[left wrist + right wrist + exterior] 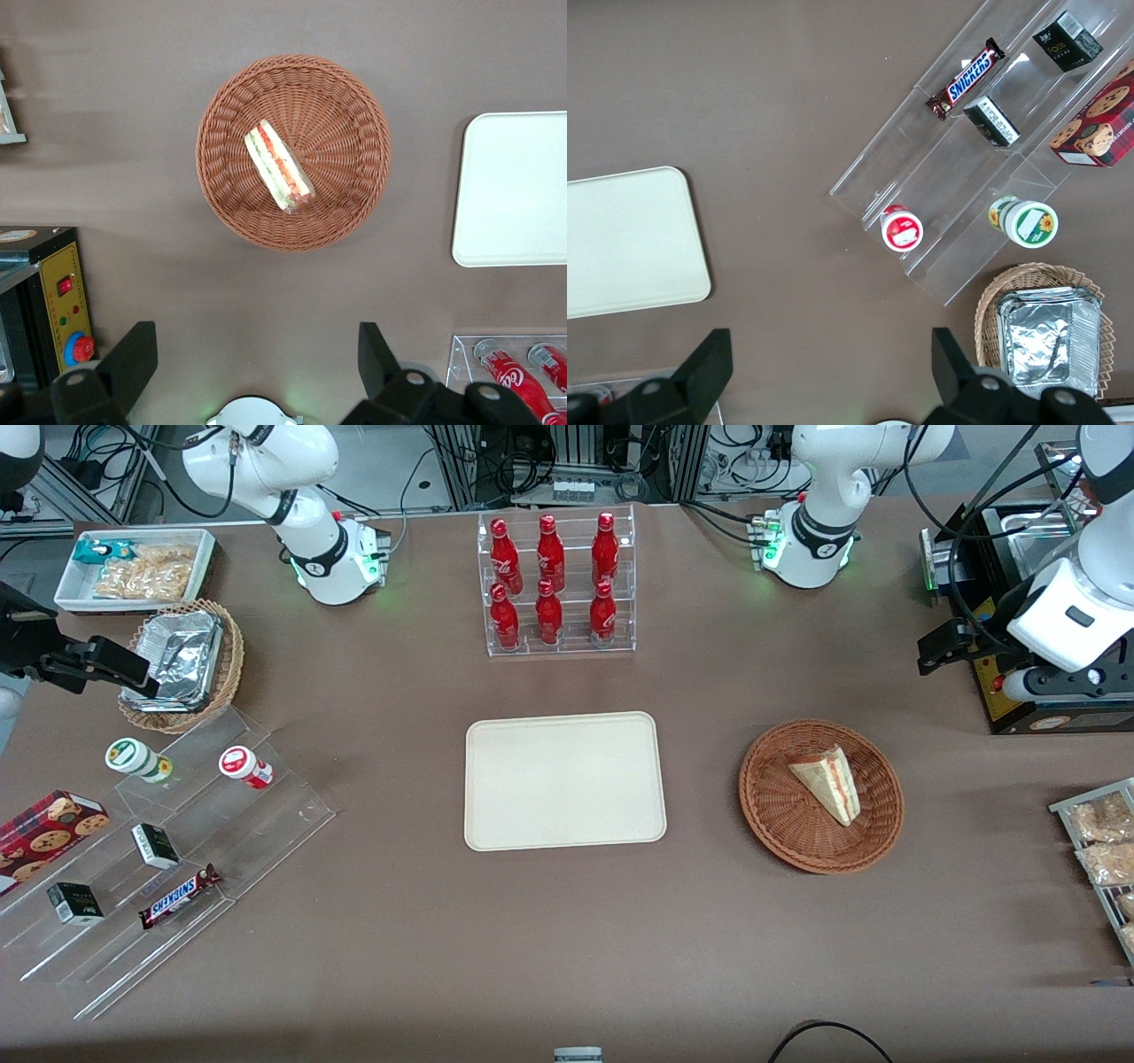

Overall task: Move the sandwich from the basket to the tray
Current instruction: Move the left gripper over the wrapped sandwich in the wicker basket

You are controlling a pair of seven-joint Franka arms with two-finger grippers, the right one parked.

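My gripper is about to pick up the sandwich by its crinkled wrapper end [813, 769]. Then it can put the sandwich on the cream tray [564, 779].
The sandwich [828, 782], a pale wedge with red, orange and green filling on its edge, lies in the round reddish-brown basket [780, 828]. The cream tray [564, 779] lies flat and bare at mid-table, beside the basket toward the parked arm's end. My gripper [941, 648] hangs above the table, farther from the front camera than the basket and toward the working arm's end. In the left wrist view the gripper [255, 354] is open with only tabletop between its fingers [133, 356]. The sandwich [278, 166], basket [345, 115] and tray [514, 186] all show there.
A clear rack of red bottles [556, 584] stands farther from the front camera than the tray. A black box with a yellow panel [1001, 682] sits near my gripper. Snack packets [1099, 841] lie at the working arm's end; a clear stepped display [177, 850] at the parked arm's.
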